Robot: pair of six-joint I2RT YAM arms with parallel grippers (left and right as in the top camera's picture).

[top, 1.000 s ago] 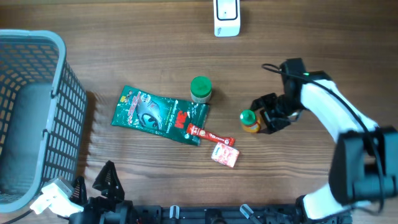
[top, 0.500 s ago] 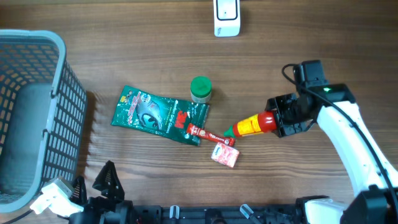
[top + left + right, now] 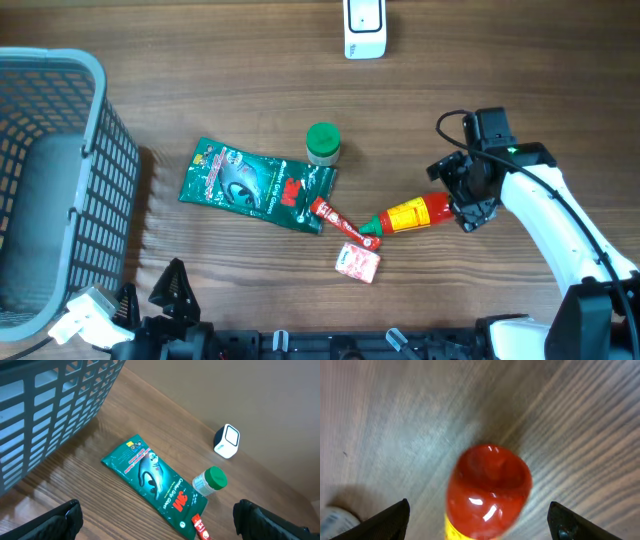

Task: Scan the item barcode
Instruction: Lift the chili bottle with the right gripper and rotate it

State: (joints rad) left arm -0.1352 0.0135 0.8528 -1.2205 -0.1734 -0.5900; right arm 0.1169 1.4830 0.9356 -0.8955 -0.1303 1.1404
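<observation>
Next, my right gripper grabs the sauce bottle by its red base end (image 3: 437, 207), which leaves the yellow label clear for the scanner (image 3: 364, 25).
A red sauce bottle (image 3: 412, 215) with a yellow label and green cap lies on its side on the wooden table, cap pointing left. My right gripper (image 3: 458, 197) stands open around its base end. In the right wrist view the bottle's red bottom (image 3: 487, 490) sits between the wide-spread fingers of the right gripper (image 3: 480, 520), with a gap on each side. The white scanner (image 3: 364, 25) stands at the table's far edge, also visible in the left wrist view (image 3: 227, 441). My left gripper (image 3: 162, 517) hangs open and empty near the front left.
A green 3M packet (image 3: 255, 185), a green-lidded jar (image 3: 322, 143), a red sachet (image 3: 335, 215) and a pink packet (image 3: 357, 262) lie mid-table, just left of the bottle's cap. A grey basket (image 3: 60, 190) fills the left side.
The bottle went from upright in my right gripper to lying on the table. The right jaws have widened off it. The red sachet and pink packet shifted slightly.
</observation>
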